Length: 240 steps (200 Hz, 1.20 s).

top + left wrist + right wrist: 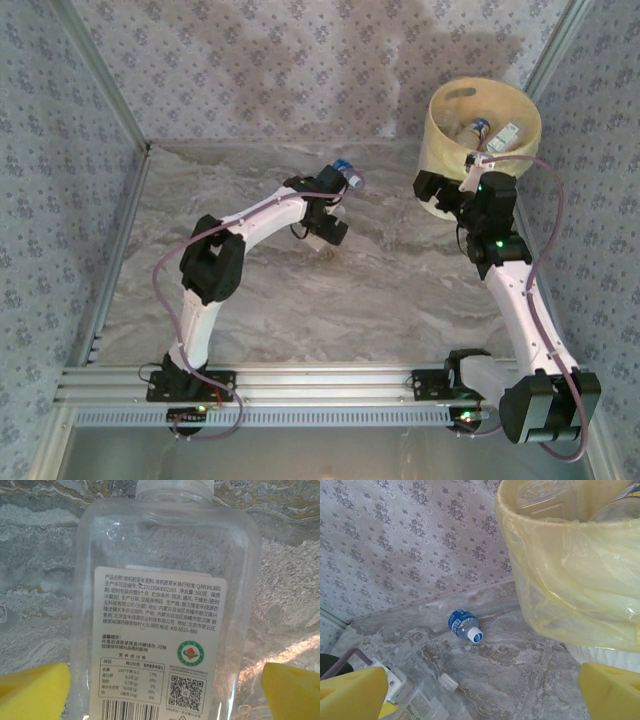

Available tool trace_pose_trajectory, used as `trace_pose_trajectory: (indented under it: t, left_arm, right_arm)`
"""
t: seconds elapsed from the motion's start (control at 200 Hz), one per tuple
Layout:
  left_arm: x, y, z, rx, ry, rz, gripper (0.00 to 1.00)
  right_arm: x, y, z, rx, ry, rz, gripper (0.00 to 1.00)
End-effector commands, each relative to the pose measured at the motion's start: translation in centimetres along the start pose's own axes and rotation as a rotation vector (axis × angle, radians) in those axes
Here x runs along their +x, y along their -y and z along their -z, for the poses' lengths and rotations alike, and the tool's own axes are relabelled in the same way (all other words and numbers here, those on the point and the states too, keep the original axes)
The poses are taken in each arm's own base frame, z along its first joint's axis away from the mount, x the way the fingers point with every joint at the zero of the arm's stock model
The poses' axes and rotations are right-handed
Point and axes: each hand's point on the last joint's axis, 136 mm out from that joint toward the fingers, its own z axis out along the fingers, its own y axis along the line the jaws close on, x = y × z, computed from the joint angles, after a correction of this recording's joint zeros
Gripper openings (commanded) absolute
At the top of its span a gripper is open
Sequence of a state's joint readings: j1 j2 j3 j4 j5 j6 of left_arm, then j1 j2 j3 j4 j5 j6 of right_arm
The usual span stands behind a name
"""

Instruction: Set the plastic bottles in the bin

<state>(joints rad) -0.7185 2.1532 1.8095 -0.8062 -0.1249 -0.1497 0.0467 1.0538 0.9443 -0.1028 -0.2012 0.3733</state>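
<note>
I should lower my left gripper before I close it on the bottle: its fingers are above the sides of the bottle (319,243) (161,684), and marble shows beneath.
A flat clear plastic bottle (165,580) with a white printed label and a white cap lies on the marble table, cap pointing away. My left gripper (166,692) is open, with its yellow fingers (32,692) close on either side of the bottle's lower body. This bottle (422,707) and its cap also appear low left in the right wrist view. A small bottle (463,625) with a blue label lies near the back wall (346,181). My right gripper (483,692) is open and empty, beside the cream-yellow bin (570,580). The bin (440,125) holds several bottles (478,128).
Patterned walls close in the table (300,300) on the left, back and right. The bin's thin yellow liner (600,615) hangs loose over its rim and side. An aluminium rail (320,385) runs along the near edge by the arm bases.
</note>
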Motion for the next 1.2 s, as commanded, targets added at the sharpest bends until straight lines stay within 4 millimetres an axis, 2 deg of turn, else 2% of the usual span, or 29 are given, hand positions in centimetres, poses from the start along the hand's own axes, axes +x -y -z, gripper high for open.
trace_pose_trajectory:
  t: [0.0, 0.165, 0.26, 0.365, 0.455, 0.62, 0.689, 0.909, 1.194]
  left_arm:
    - [0.2, -0.2, -0.5, -0.025, -0.034, -0.025, 0.98]
    - [0.6, -0.4, -1.8, -0.047, -0.058, -0.036, 0.98]
    - [0.6, -0.5, -2.0, -0.051, -0.061, -0.038, 0.96]
    - [0.7, -0.7, -2.1, -0.060, -0.067, -0.029, 0.97]
    - [0.4, -0.4, -1.0, -0.037, -0.046, -0.022, 0.98]
    - [-1.3, -0.3, 2.6, -0.004, 0.041, 0.002, 0.98]
    - [-1.3, -0.5, 3.0, -0.012, 0.050, 0.005, 0.98]
    - [0.8, -0.9, 0.3, -0.054, -0.056, -0.005, 0.98]
    - [1.1, 0.0, -1.7, 0.006, -0.082, 0.002, 0.98]
  right_arm:
    - [0.6, 0.2, 0.3, 0.010, -0.012, 0.010, 1.00]
    - [0.6, 0.2, 0.3, 0.009, -0.014, 0.010, 1.00]
    - [0.7, 0.2, 0.3, 0.009, -0.015, 0.009, 1.00]
    - [0.7, 0.1, 0.3, 0.008, -0.016, 0.009, 1.00]
    - [0.6, 0.1, 0.3, 0.009, -0.012, 0.010, 1.00]
    - [0.4, 0.2, 0.2, 0.011, -0.007, 0.011, 1.00]
    - [0.4, 0.2, 0.2, 0.013, -0.004, 0.011, 1.00]
    - [0.3, 0.1, 0.3, 0.013, -0.005, 0.011, 1.00]
    - [0.0, 0.0, 0.4, 0.010, 0.002, 0.012, 1.00]
